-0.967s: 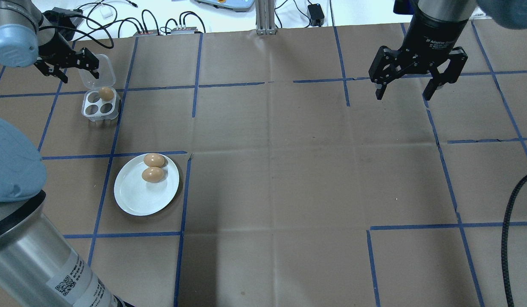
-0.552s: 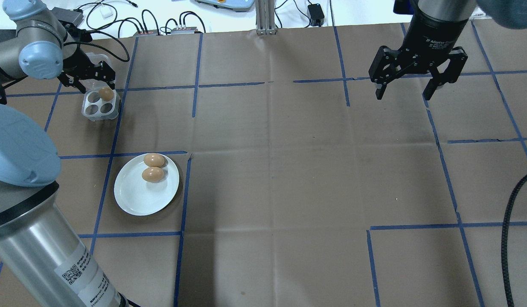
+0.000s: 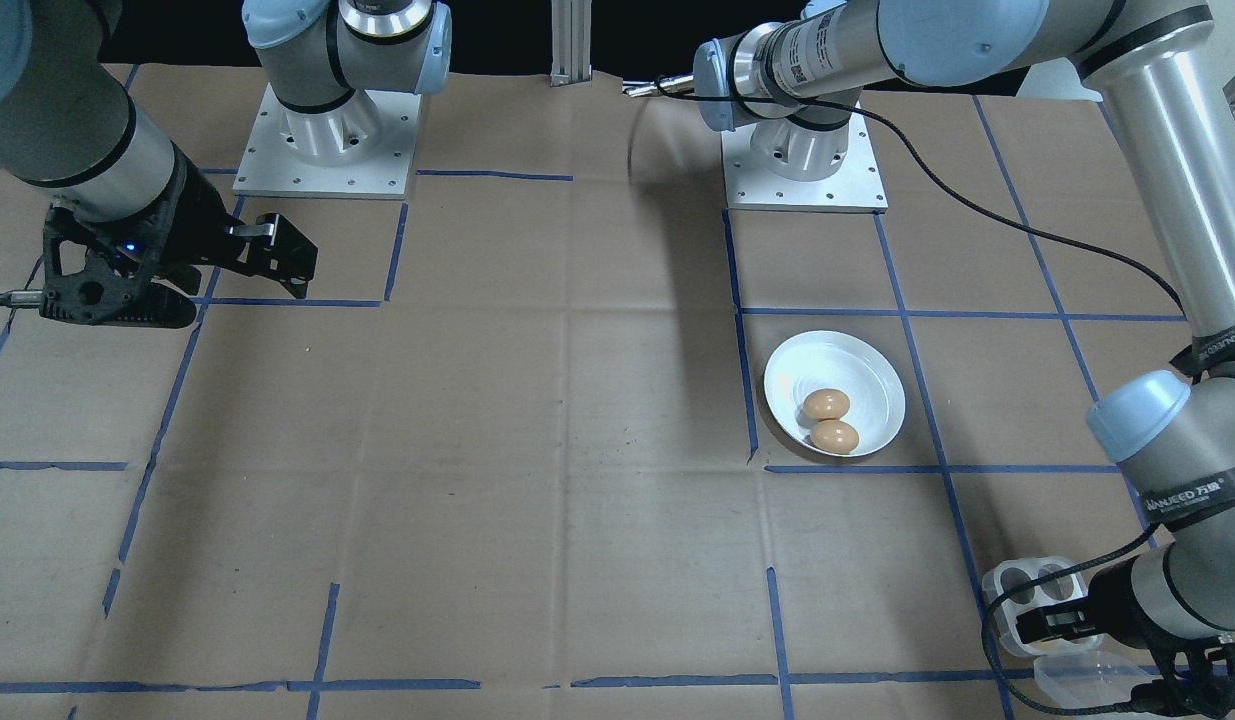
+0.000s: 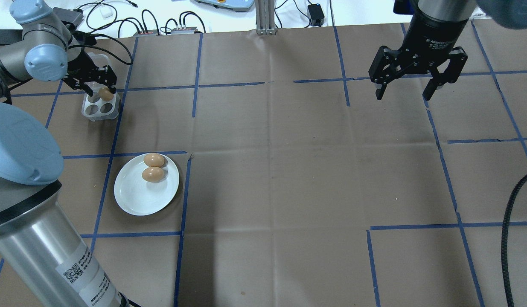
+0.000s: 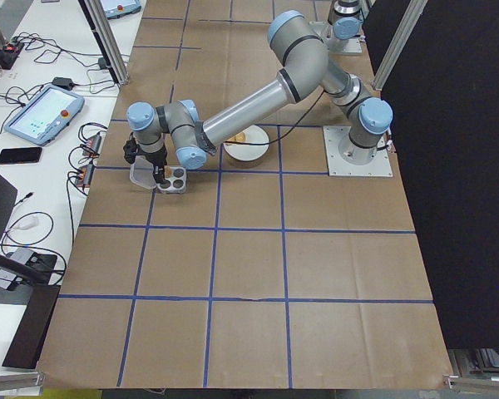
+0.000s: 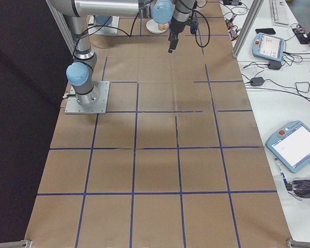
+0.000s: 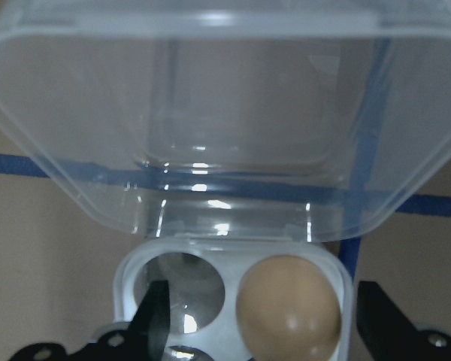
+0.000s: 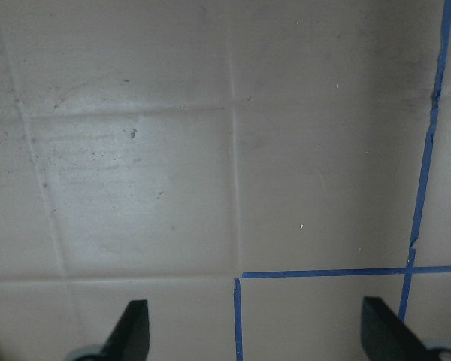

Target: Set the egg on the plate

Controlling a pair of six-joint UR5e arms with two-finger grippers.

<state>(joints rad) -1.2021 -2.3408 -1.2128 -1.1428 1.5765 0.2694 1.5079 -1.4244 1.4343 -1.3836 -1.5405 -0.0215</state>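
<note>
The hole in the tray wraps the lower half of the brown egg, so the robot's left gripper should next grab the egg by the sides of its exposed top (image 7: 289, 308).
A brown egg (image 4: 106, 94) (image 7: 288, 308) sits in one hole of the small white four-hole tray (image 4: 92, 113) (image 7: 135, 267) at the far left. My left gripper (image 4: 102, 89) (image 7: 263, 320) hangs open right over it, one finger on each side and not touching it. The round white plate (image 4: 135, 196) (image 3: 792, 365) lies nearer the robot and holds two brown eggs (image 4: 154, 160) (image 4: 152, 174). My right gripper (image 4: 406, 90) (image 8: 257, 331) hovers open and empty over the far right of the table.
The tray's clear plastic lid (image 7: 210, 113) (image 3: 1087, 675) stands open behind the tray. Cables and boxes (image 4: 161, 25) lie beyond the table's far edge. A black cable (image 4: 508, 230) hangs at the right. Brown paper with blue tape lines (image 4: 289, 170) covers the table.
My left gripper has moved right and down from beside the lid to over the egg in the tray. The right arm, plate and eggs have not moved.
</note>
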